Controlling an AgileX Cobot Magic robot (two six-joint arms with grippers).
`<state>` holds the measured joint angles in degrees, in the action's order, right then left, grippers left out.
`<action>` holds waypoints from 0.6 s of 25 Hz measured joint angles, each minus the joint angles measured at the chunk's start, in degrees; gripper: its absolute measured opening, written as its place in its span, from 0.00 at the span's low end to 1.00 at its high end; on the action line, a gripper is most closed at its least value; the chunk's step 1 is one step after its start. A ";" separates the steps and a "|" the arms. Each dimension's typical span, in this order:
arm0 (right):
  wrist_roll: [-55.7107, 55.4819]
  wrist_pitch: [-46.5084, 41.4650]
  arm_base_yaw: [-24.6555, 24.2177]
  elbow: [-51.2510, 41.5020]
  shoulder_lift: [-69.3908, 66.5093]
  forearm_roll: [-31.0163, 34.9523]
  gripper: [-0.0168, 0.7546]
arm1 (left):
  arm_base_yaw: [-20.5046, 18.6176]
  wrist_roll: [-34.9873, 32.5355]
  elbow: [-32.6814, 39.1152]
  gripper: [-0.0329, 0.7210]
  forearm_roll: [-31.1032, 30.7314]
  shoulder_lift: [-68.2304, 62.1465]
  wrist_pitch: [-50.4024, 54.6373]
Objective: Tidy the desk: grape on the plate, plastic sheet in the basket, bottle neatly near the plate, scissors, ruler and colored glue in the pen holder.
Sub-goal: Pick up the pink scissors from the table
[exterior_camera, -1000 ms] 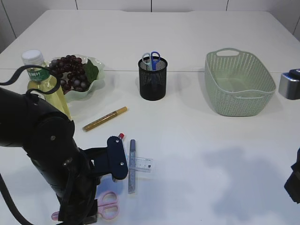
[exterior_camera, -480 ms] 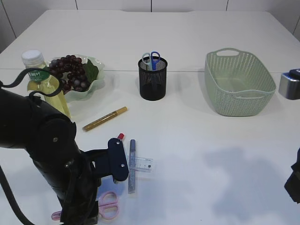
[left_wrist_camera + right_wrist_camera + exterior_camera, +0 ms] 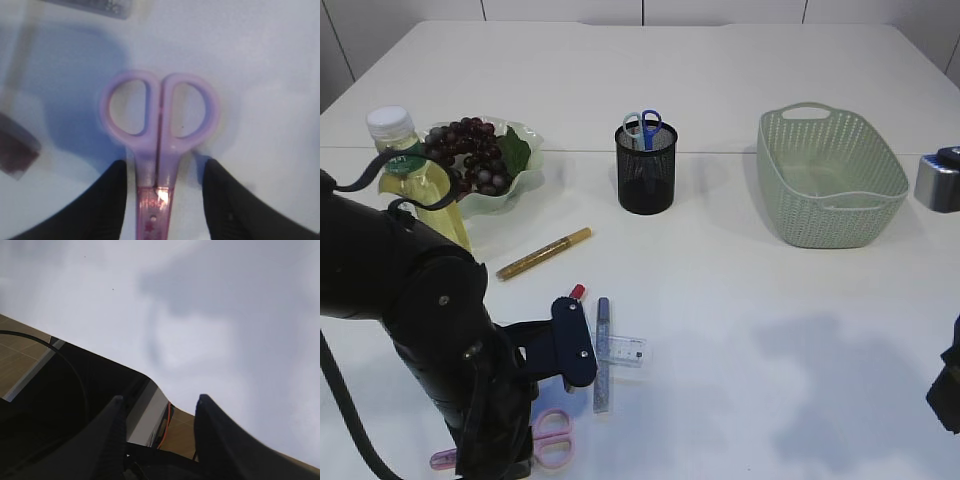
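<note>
My left gripper's open fingers are less wide than the spread of the pink scissors' finger loops, so it will next grab the scissors by their narrow neck (image 3: 157, 167).
Pink scissors (image 3: 552, 436) lie flat on the table at the front left, under my left arm. In the left wrist view my left gripper (image 3: 162, 172) is open, its two fingers on either side of the scissors' neck (image 3: 159, 165) without touching it. A clear ruler (image 3: 623, 349) and a grey glitter glue pen (image 3: 602, 340) lie crossed just beyond. A gold glue pen (image 3: 544, 252) lies further back. The grapes (image 3: 472, 155) are on the green plate (image 3: 525, 170), the bottle (image 3: 415, 185) beside it. The black pen holder (image 3: 646, 170) holds blue scissors. My right gripper (image 3: 157, 412) is open and empty.
A green basket (image 3: 830, 175) stands at the back right. A grey part of my right arm shows at the right edge. The right arm hangs off the table's front right corner, its wrist view showing the table edge and floor.
My left arm has shifted slightly lower and to the right over the pink scissors. Nothing else has moved.
</note>
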<state>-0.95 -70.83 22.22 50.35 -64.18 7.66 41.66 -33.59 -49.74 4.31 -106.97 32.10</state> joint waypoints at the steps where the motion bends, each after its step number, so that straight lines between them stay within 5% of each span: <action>1: 0.00 0.00 0.00 0.00 0.00 0.00 0.49 | 0.00 0.00 0.00 0.52 0.07 0.00 0.00; 15: 0.00 0.00 0.00 0.00 0.00 0.00 0.49 | 0.00 -0.09 0.00 0.34 4.01 -0.13 -2.05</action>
<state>-0.95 -70.83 22.22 50.35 -64.18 7.66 41.66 -33.68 -49.74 8.32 -107.10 30.05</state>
